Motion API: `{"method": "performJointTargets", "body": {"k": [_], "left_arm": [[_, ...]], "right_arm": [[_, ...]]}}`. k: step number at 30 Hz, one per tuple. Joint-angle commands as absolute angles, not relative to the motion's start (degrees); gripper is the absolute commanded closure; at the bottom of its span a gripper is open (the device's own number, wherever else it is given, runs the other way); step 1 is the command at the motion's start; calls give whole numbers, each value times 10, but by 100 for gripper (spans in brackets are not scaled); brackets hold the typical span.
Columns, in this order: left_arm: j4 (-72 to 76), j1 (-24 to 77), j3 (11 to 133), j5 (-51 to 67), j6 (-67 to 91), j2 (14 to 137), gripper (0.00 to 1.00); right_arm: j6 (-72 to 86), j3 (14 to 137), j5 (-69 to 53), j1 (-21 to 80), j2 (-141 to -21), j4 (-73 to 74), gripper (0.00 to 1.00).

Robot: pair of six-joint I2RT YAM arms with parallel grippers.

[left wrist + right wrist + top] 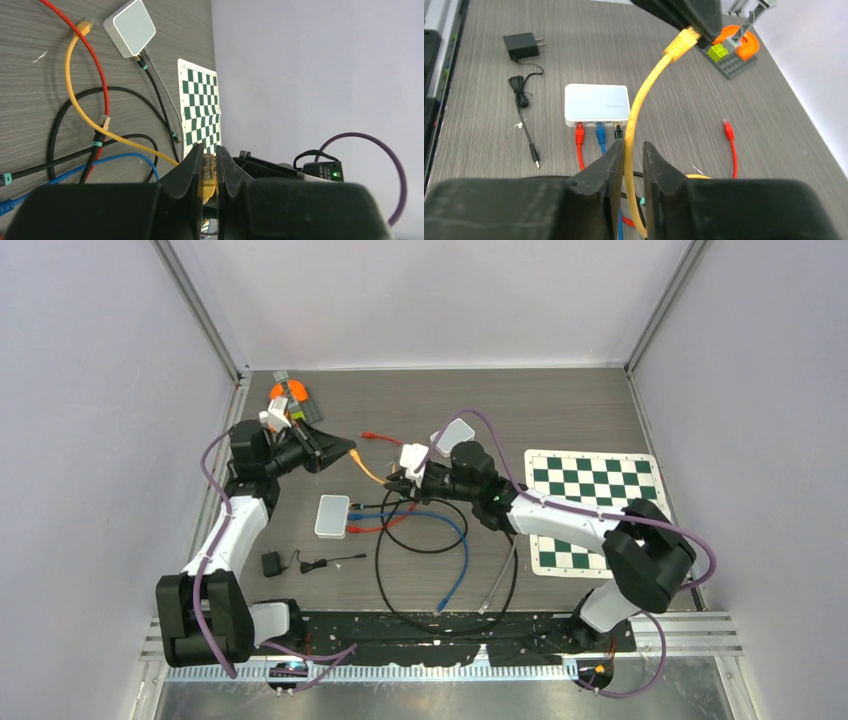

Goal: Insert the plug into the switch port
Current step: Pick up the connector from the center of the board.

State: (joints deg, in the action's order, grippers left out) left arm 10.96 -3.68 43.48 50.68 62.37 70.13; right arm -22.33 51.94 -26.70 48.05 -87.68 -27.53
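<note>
My right gripper grabs the yellow plug by its ribbed cable end (356, 456) (678, 47) next, leaving the plug's tip free to enter the port.
The white switch (332, 516) (596, 104) lies flat on the table. Red, blue and black plugs (600, 131) sit in its right side. My left gripper (350, 453) (210, 150) hangs behind and to the right of the switch, shut on the yellow plug (209, 172) (681, 42). From that plug the yellow cable (368, 470) (634, 115) runs down between the fingers of my right gripper (392, 483) (633, 145). Those jaws stand slightly apart, with a gap beside the cable.
A second white box (457, 432) (130, 34) lies at the back. Black, blue and grey cables loop over the middle (440, 560). A loose red plug (728, 131), a black power adapter (271, 563), a chessboard mat (590, 505) and orange-and-green bricks (290, 395) are around.
</note>
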Motion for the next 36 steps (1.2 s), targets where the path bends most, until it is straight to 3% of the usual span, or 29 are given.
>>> {"method": "performJointTargets", "body": {"k": [1, 8, 18, 28, 29, 31, 36], "left_arm": [[93, -26, 425, 483, 600, 687, 94], [105, -18, 408, 446, 606, 687, 93], [128, -11, 394, 430, 617, 683, 92], [129, -11, 385, 429, 622, 663, 90], [128, -12, 385, 429, 622, 661, 88], [124, -11, 385, 430, 621, 658, 81], [77, -11, 396, 428, 590, 638, 46]], "right_arm": [[-161, 589, -192, 497, -907, -273, 71], [-103, 641, -117, 528, -951, -262, 51], [-70, 720, -60, 538, -1007, -214, 50], [-80, 741, -30, 549, -1020, -183, 75], [-82, 741, -27, 549, -1020, -181, 86], [-85, 738, -18, 551, -1019, -181, 94], [-108, 732, -8, 550, -995, -196, 95]]}}
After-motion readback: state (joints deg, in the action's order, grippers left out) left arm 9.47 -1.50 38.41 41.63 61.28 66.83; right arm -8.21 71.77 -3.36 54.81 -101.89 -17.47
